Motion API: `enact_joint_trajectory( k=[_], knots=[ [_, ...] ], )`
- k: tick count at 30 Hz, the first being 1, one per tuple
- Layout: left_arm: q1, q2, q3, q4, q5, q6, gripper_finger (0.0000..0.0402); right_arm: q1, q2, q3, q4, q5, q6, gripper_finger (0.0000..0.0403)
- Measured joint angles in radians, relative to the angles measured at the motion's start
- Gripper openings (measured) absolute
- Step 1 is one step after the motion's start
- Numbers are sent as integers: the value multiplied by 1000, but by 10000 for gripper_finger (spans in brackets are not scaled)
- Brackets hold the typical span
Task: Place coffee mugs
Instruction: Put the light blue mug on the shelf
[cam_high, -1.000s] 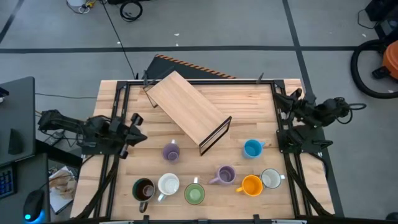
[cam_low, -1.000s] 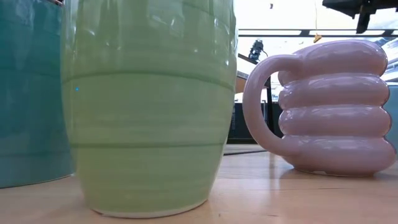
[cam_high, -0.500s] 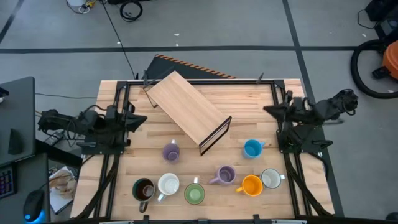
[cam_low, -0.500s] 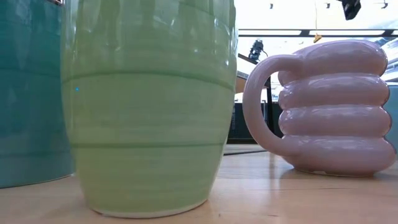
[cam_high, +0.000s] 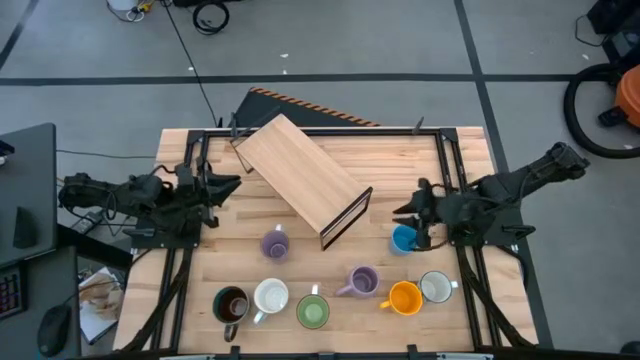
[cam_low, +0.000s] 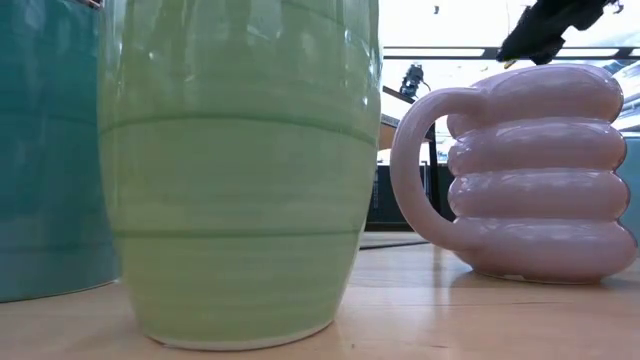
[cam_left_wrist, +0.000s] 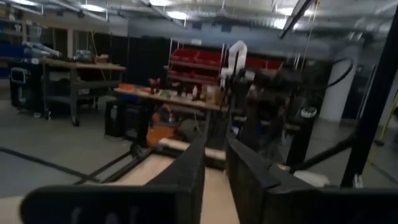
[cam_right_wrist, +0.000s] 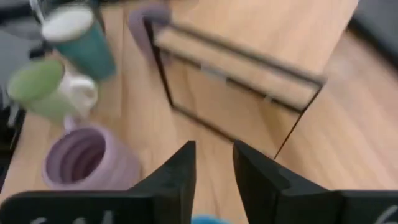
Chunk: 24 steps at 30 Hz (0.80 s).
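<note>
My right gripper needs to put the blue mug on the wooden rack (cam_high: 300, 180), so it will next grab the mug by the side at its rim (cam_high: 403, 228).
Eight mugs stand upright on their bases on the wooden table. In the high view: blue mug (cam_high: 405, 239), two lilac mugs (cam_high: 275, 243) (cam_high: 362, 281), two white mugs (cam_high: 270, 296) (cam_high: 436, 287), green mug (cam_high: 312, 313), orange mug (cam_high: 404, 298), dark brown mug (cam_high: 231, 304). My right gripper (cam_high: 406, 209) (cam_right_wrist: 213, 168) hovers just on the far side of the blue mug, tipped down, fingers a narrow gap apart, touching nothing. My left gripper (cam_high: 228, 184) (cam_left_wrist: 215, 174) waits at the left edge, level, with a narrow gap.
A slanted wooden rack (cam_high: 305, 180) with a dark frame lies mid-table, just left of my right gripper. The low view is filled by the green mug (cam_low: 240, 170) and the ribbed lilac mug (cam_low: 540, 170). Bare wood lies between the rack and the near row of mugs.
My right arm has unfolded from the table's right edge and reached toward the left and near side, tipping down over the blue mug. My left gripper has drawn back toward the far edge and levelled out. No mug has moved.
</note>
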Motion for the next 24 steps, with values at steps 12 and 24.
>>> enact_joint_trajectory(
  k=[12,24],
  knots=[
    [4,49,0,-9,0,14,94,-2,305,186,-228,-96,43,147],
    [5,49,0,-33,3,-26,89,69,567,387,-511,-148,71,147]
  ],
)
